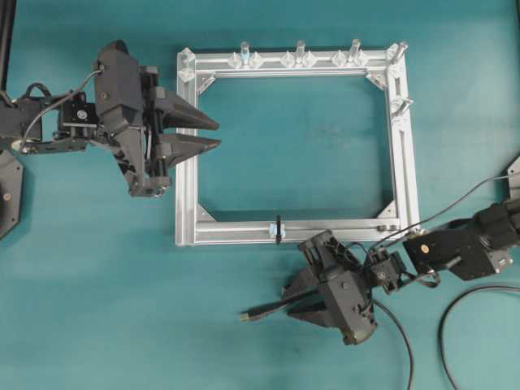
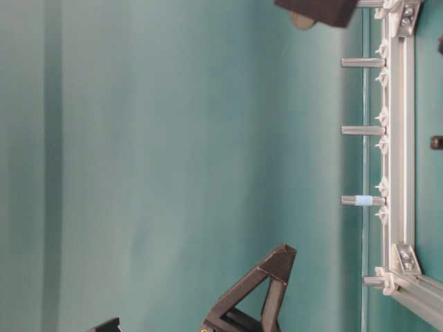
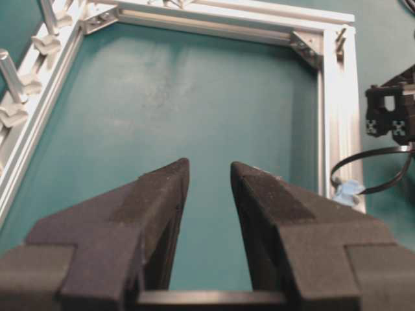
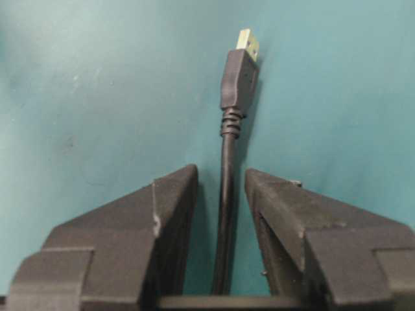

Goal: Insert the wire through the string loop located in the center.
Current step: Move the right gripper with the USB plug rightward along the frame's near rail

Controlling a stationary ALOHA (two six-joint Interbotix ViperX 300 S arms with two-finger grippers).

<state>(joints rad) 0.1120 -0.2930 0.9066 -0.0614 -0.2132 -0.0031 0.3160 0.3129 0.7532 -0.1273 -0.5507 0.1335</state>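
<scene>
The wire trails off in a slack curve (image 1: pixel 400 327), so my right gripper should next pinch the wire on the straight part close behind its plug (image 1: pixel 286 303).
The wire (image 1: pixel 268 309) is a black cable with a gold plug tip (image 1: pixel 245 316), lying on the teal table in front of the frame. In the right wrist view the wire (image 4: pixel 228 162) runs between the fingers of my right gripper (image 4: pixel 220 170), with a gap on each side; its plug (image 4: pixel 247 44) points away. My right gripper (image 1: pixel 287 301) is open around it. The string loop (image 1: pixel 278 229) stands on the near bar of the silver frame (image 1: pixel 185 162); it also shows in the left wrist view (image 3: pixel 369 153). My left gripper (image 1: pixel 218 133) is open and empty over the frame's left bar.
Upright silver posts (image 1: pixel 301 50) stand along the frame's far bar, and another (image 1: pixel 400 104) on the right bar. A second black cable (image 1: pixel 455 309) curves on the table at the lower right. The left gripper's finger (image 2: pixel 273 277) shows low in the table-level view.
</scene>
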